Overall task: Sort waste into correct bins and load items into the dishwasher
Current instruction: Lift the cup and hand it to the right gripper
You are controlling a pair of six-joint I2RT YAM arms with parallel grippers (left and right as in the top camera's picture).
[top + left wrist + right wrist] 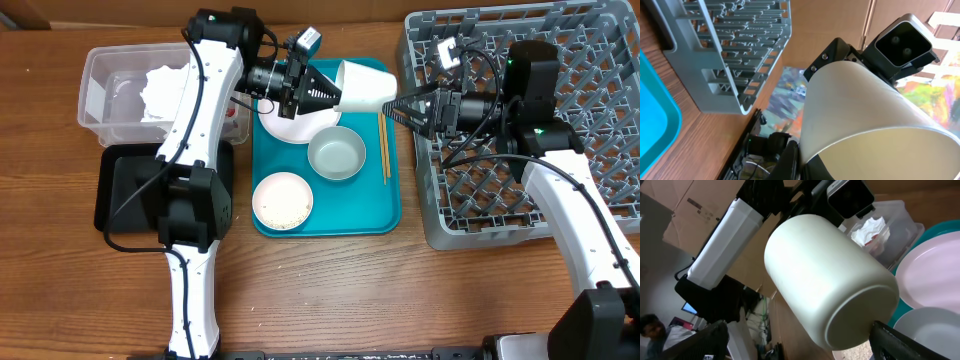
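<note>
My right gripper will next grab the white cup across its base end [386, 92] [856, 309]. This leaves the cup's opening free, so the cup can go into the rack opening first.
The white cup [367, 85] lies on its side in the air above the teal tray's far edge. My left gripper [335, 93] is shut on its rim, one finger inside the mouth and one outside, as the left wrist view shows of the cup [855, 110] and gripper [807, 162]. My right gripper [393, 108] stands open just at the cup's base. In the right wrist view its fingers [910, 342] flank the cup [825, 275] without gripping it. On the tray lie the plate [290, 127], blue-grey bowl [336, 155], small white bowl [282, 200] and chopsticks [384, 145].
The grey dish rack [530, 120] stands to the right of the teal tray [380, 215]. At the far left, the clear tub [105, 95] holds the napkin [162, 90] and a red-and-white wrapper [870, 241]. The black tray [125, 185] lies in front of it.
</note>
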